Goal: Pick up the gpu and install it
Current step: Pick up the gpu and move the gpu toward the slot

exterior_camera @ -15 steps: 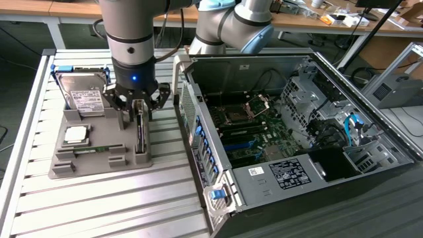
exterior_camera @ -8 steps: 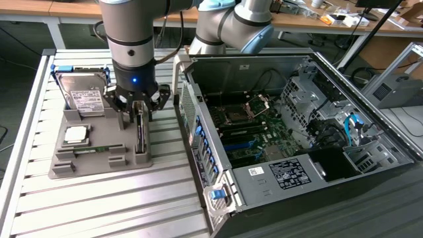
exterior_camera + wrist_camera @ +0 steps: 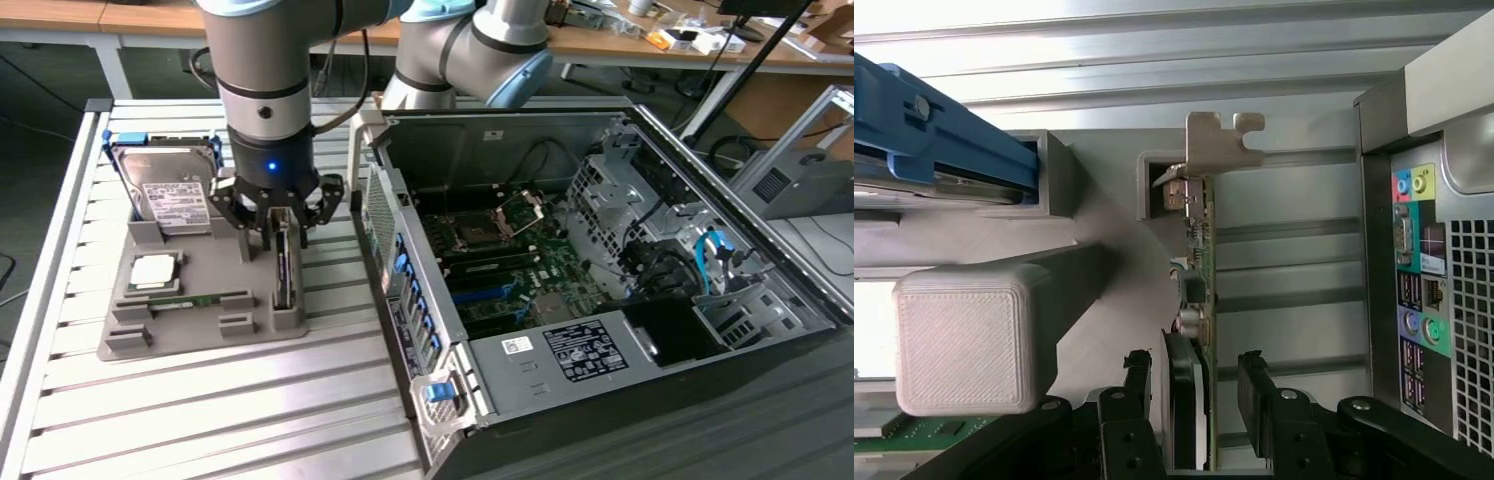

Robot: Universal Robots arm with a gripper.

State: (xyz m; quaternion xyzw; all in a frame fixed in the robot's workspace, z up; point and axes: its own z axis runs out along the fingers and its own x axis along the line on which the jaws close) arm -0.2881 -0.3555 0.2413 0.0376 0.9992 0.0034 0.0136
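Note:
The robot's fingers are on either side of the GPU's nearer end point(image 3: 1190, 400), down over the grey tray point(image 3: 1122, 325). The gripper needs to close on the GPU now.
The gpu point(image 3: 283, 278) is a thin dark card standing on edge in a slot of the grey holder tray point(image 3: 200, 325). In the wrist view the gpu point(image 3: 1199, 270) runs lengthwise, with its silvery bracket point(image 3: 1222, 140) at the far end. My gripper point(image 3: 280, 228) hangs straight over the card's nearer end and is open. Its black fingers point(image 3: 1254, 385) stand one on each side of the card, with a gap still showing between pad and card. My gripper point(image 3: 1194, 385) holds nothing.
The tray also carries a hard drive in a blue frame point(image 3: 171, 190), a processor point(image 3: 152, 270) and a green memory stick point(image 3: 200, 300). The open computer case point(image 3: 601, 270) lies at the exterior view's right, its port panel point(image 3: 1419, 250) close beside the tray. A grey post point(image 3: 969, 335) rises beside my fingers.

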